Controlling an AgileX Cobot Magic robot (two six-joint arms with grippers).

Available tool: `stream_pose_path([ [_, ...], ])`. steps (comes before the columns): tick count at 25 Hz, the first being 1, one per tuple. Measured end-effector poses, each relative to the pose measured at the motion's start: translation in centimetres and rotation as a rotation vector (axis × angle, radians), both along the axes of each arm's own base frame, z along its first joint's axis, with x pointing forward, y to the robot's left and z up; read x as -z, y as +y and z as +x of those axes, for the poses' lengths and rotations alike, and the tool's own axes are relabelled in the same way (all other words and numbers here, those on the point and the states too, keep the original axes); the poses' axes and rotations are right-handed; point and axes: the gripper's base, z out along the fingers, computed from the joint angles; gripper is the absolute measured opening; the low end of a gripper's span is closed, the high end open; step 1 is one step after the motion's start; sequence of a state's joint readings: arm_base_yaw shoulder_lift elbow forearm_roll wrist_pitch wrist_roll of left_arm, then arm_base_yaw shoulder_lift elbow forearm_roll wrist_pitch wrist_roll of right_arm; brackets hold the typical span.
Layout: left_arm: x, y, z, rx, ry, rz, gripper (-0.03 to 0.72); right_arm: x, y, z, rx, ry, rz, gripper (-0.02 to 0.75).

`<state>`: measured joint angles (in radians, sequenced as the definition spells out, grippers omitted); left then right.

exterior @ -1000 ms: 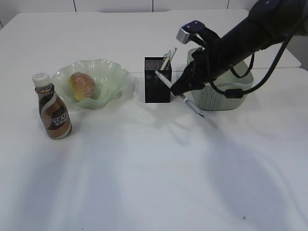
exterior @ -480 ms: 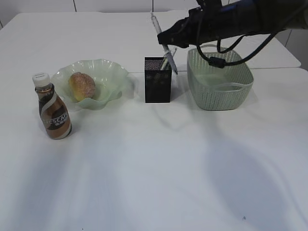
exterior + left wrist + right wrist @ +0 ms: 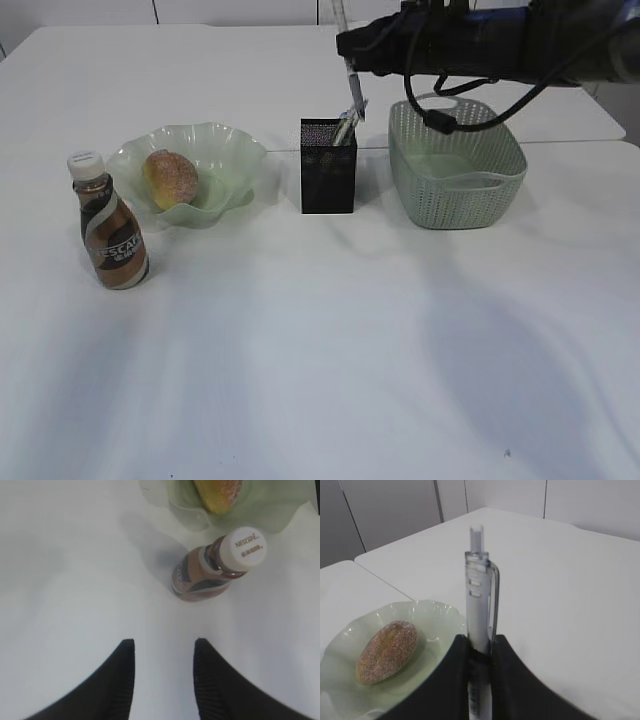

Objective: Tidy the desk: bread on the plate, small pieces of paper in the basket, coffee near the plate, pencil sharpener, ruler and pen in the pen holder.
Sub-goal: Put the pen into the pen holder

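The pen's lower end [image 3: 360, 112] hangs above and beside the open top of the black pen holder [image 3: 328, 172], so it's too early to let go. My right gripper should move the pen about 5 cm across, toward the holder's opening, and lower it about 6 cm first, so that end is inside.
My right gripper [image 3: 349, 48] [image 3: 480, 641] is shut on the pen [image 3: 353, 92] [image 3: 480, 592], a clear silver pen held nearly upright. Its lower end hangs just above and beside the open top of the black mesh pen holder [image 3: 328, 172], where a clear stick, perhaps the ruler [image 3: 344, 129], pokes out. The bread [image 3: 171, 178] [image 3: 218, 492] [image 3: 385, 650] lies on the green wavy plate [image 3: 232, 152] [image 3: 280, 511] [image 3: 436, 614]. Left of it the coffee [image 3: 111, 225] [image 3: 215, 569] stands upright. My left gripper [image 3: 164, 642] hovers open over bare desk [image 3: 320, 340], near the coffee. Pencil sharpener and pieces of paper are out of view.
The green basket [image 3: 456, 188] stands right of the pen holder, under my right arm; its inside looks empty from here. The desk's far edge runs behind the plate, holder and basket.
My right arm has lifted the pen from low beside the holder, slanting toward the desk, turned it upright and brought it close to the pen holder's open top. The left gripper has not changed.
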<state>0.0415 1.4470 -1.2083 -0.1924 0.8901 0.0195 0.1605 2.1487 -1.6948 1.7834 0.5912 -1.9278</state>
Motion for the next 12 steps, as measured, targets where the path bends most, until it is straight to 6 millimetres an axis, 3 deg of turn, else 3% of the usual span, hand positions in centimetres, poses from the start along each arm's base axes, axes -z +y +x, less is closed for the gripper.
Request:
stream_pose_path([
  [6, -0.1, 0.0, 0.1, -0.002, -0.011, 0.001, 0.275, 2.4, 1.7, 0.8, -0.050, -0.004, -0.030, 0.107],
  [12, -0.1, 0.0, 0.1, -0.004, -0.019, 0.001, 0.275, 2.0, 2.6, 1.5, -0.135, -0.082, -0.019, 0.107],
])
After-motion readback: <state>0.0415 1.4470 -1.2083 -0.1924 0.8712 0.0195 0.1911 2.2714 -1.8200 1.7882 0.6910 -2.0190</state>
